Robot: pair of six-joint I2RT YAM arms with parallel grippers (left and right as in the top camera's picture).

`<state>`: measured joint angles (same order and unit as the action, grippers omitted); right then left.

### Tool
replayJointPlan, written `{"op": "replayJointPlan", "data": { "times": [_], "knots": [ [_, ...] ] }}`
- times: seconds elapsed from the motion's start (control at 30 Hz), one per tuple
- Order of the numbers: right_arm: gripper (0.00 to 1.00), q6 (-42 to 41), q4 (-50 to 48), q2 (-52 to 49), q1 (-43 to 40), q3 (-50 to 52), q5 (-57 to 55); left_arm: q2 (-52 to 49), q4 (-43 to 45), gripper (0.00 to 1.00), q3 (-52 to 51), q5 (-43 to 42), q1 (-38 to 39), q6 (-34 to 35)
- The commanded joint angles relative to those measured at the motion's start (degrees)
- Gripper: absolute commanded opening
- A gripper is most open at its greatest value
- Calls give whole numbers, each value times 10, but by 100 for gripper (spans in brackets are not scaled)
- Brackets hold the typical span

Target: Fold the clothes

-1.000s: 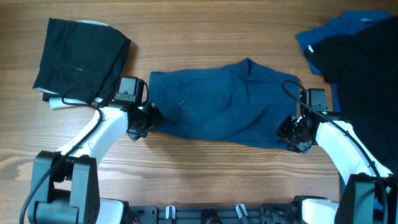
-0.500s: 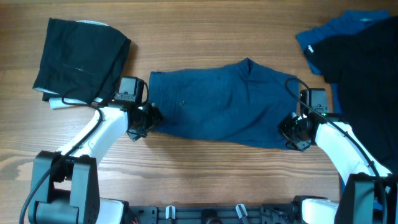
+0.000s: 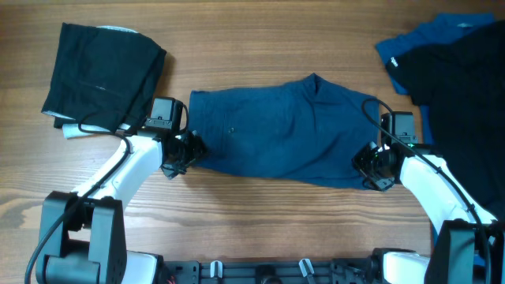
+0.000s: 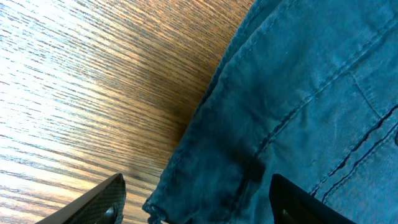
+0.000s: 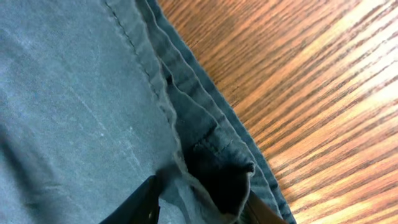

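Note:
The navy garment (image 3: 284,134) needs to be spread evenly for folding. My left gripper should next grab the garment's near corner, opposite my right gripper's corner.
The navy garment (image 3: 284,134) lies spread flat mid-table, with a small pale button (image 3: 231,131). My left gripper (image 3: 181,154) is at its lower left corner. In the left wrist view its jaws (image 4: 196,208) are open wide, with the corner of the navy cloth (image 4: 298,93) lying between them. My right gripper (image 3: 371,168) is at the lower right corner. In the right wrist view its fingers (image 5: 202,202) are pinched on a bunched fold of the hem (image 5: 211,155). A folded black garment (image 3: 102,71) lies at the far left.
A loose pile of black cloth (image 3: 458,87) over brighter blue cloth (image 3: 410,43) lies at the far right, near my right arm. A white item (image 3: 75,131) pokes out from under the folded black garment. Bare wood table (image 3: 268,39) shows beyond and in front of the navy garment.
Hardly anything has moved. My right gripper has shifted very slightly to the left at the garment's corner. The left arm is still.

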<state>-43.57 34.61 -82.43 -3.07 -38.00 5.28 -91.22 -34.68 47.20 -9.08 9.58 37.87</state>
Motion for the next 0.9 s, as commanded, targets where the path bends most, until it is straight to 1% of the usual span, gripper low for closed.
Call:
{"op": "replayJointPlan", "data": {
  "times": [0.0, 0.07, 0.17, 0.2, 0.23, 0.33, 0.4, 0.5, 0.53, 0.57, 0.6, 0.7, 0.8, 0.87],
  "knots": [
    [31, -1, -9, -3, -2, 2, -12, -4, 0, 74, -4, -5, -4, 5],
    [27, -1, -16, -3, -2, 5, -17, -4, 0, 74, -4, -5, -4, 5],
    [27, -1, -20, -3, -2, 5, -17, -4, 0, 76, -4, -5, -4, 5],
    [20, 0, -20, -3, -2, 5, -17, -4, 0, 77, -4, -5, -4, 5],
    [4, 0, -21, -3, -2, 5, -17, -4, 0, 77, -4, -5, -4, 5],
    [4, 1, -21, -3, -2, 5, -9, -3, 0, 77, -4, -5, -5, -6],
    [4, 4, -27, -3, -2, 0, 14, 2, -2, 83, -3, -5, -5, -16],
    [4, 32, -23, -2, -2, -23, 46, 14, -4, 85, -3, -7, -5, -16],
    [4, 34, -18, -1, -2, -35, 51, 23, -4, 89, -3, -22, -5, -16],
    [4, 33, -17, -1, -2, -41, 51, 27, -4, 98, -3, -33, -5, -16],
    [5, 33, -18, -1, -2, -44, 51, 30, -4, 100, -3, -41, -5, -16],
    [4, 33, -18, -1, -2, -50, 51, 30, -4, 99, -3, -57, -5, -16],
    [4, 41, -21, -1, -2, -51, 52, 30, 1, 88, -3, -56, -5, -14],
    [4, 46, -20, -1, -2, -51, 53, 30, 1, 86, -3, -56, -5, -14]
  ]
}}
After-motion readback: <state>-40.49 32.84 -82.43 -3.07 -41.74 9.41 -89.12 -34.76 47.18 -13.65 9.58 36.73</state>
